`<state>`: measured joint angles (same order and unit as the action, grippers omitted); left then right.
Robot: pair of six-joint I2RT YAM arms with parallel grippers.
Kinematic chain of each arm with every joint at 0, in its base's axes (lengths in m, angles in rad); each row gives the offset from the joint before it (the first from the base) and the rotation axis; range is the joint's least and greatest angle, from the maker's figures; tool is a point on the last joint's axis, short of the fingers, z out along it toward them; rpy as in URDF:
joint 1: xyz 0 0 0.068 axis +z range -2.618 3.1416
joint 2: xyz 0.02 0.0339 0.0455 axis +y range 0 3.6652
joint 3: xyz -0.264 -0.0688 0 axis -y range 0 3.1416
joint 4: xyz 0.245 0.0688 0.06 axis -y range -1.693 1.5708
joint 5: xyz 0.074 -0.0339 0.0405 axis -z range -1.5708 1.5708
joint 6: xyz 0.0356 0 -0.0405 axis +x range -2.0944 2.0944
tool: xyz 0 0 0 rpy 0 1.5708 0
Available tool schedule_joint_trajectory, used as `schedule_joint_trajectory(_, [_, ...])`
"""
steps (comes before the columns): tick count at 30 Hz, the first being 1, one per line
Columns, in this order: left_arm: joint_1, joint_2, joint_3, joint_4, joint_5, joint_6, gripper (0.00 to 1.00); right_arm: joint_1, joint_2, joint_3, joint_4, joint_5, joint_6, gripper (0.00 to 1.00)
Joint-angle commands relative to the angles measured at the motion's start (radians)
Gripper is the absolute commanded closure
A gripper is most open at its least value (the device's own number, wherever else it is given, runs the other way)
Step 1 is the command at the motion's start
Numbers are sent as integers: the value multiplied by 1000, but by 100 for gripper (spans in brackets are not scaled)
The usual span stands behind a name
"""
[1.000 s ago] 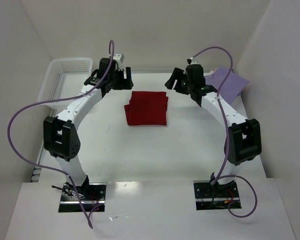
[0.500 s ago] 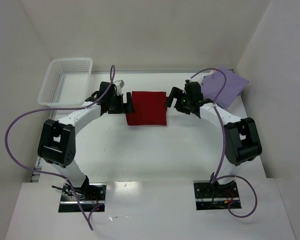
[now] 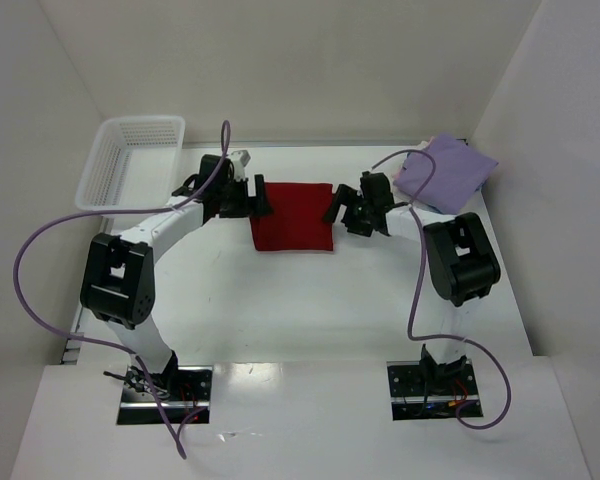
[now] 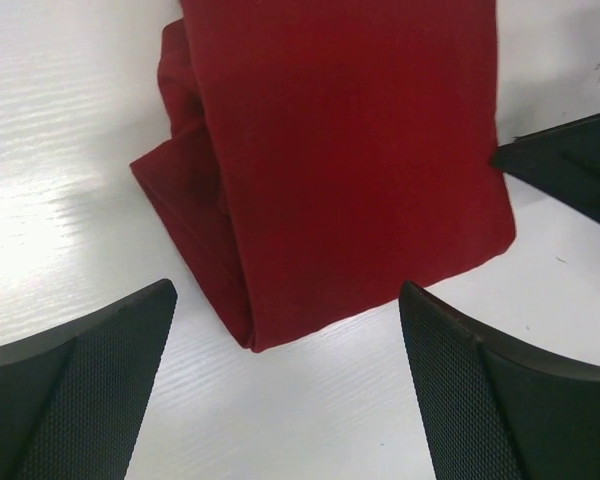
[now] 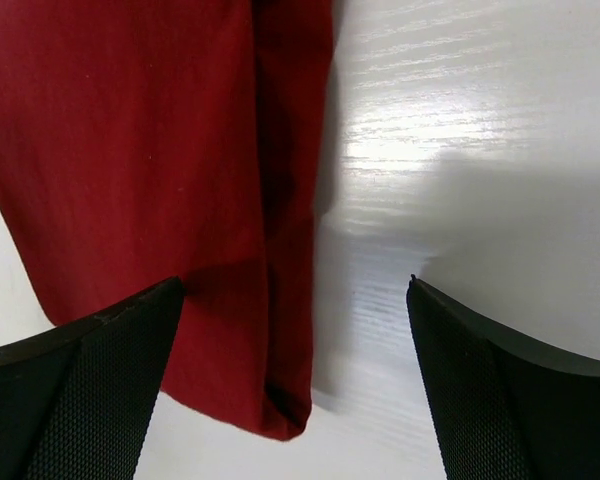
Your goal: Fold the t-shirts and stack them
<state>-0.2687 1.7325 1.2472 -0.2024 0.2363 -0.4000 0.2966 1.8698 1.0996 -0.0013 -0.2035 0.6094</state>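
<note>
Shadow shows the right gripper's fingers above the t-shirt's folded edge (image 3: 332, 222) (image 5: 288, 304) between them, so it's too early to close. My right gripper should move about 4 cm outward and about 4 cm to the left next, before closing on the edge.
A dark red t-shirt (image 3: 294, 216), folded into a rectangle, lies flat on the table's far middle. It also shows in the left wrist view (image 4: 350, 160) and the right wrist view (image 5: 150, 180). My left gripper (image 3: 257, 197) is open at its left edge, low over the table. My right gripper (image 3: 337, 210) is open at its right edge, with the shirt's folded edge between the fingers (image 5: 80, 390). A folded lavender t-shirt (image 3: 445, 172) lies at the far right corner.
A white plastic mesh basket (image 3: 130, 160) stands at the far left. White walls close in the table on the left, back and right. Purple cables loop from both arms.
Both arms have come down and inward from the far side, so that the grippers now flank the red shirt's left and right edges. The shirt has not moved.
</note>
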Motion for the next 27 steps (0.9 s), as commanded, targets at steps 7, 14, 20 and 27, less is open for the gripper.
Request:
schedule_joint_trajectory(7, [16, 4, 61, 17, 55, -8, 0, -14, 94, 109, 138, -62, 12, 3])
schedule_joint_trajectory(14, [16, -7, 40, 8, 54, -8, 0, -14, 218, 163, 100, -108, 23, 13])
schedule_joint_trajectory(20, [25, -53, 20, 8, 54, -8, 0, -14, 247, 154, 100, -108, 44, 17])
schedule_joint_trajectory(27, [25, -62, 20, 8, 63, -8, 0, -14, 256, 123, 121, -142, 73, 27])
